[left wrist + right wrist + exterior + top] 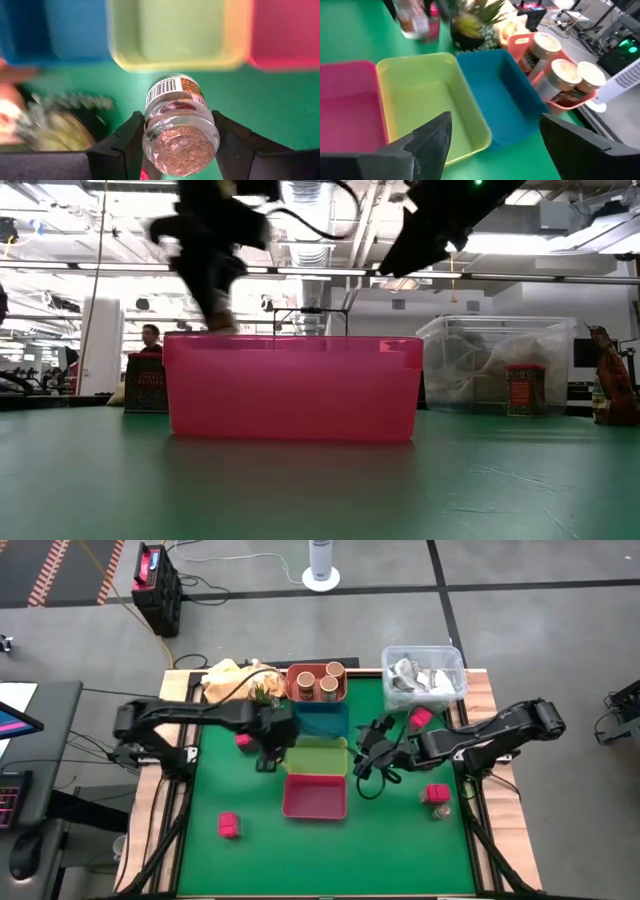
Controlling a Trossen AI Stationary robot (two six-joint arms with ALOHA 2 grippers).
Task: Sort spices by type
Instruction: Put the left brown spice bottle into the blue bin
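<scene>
The tiny jar (179, 125) should stay in my left gripper for now, as the left wrist view shows the jar above the mat. I should move it about 14 cm across, over the blue tray (60, 30), and lower it about 6 cm first, then let go.
My left gripper (268, 752) hangs just left of the green tray (317, 755), shut on a tiny clear jar (180, 125) with a barcode label and brown spice inside. My right gripper (495, 120) is open and holds nothing. It hovers at the green tray's right side (370, 758). Three round tan-lidded jars (322, 680) stand in the orange tray (300, 692). Pink-red cube packets lie on the mat (229, 825), (244, 740), (420, 718), (437, 792). Another tiny jar (441, 809) stands beside the last packet. My left gripper pinches the tiny jar by its glass body (150, 135) between the two fingers (125, 142), one on each side. The fingers come slanting down from the table's left. The jar's corked top faces the wrist camera and its other end points away, and it is lifted clear of the mat.
The blue tray (322, 720), green tray and pink tray (315, 797) lie in a row down the mat's middle, with the orange tray at the far end. A clear tub with silvery wrappers (424, 675) sits at the far right. A yellowish heap and a small plant (240, 680) sit at the far left.
</scene>
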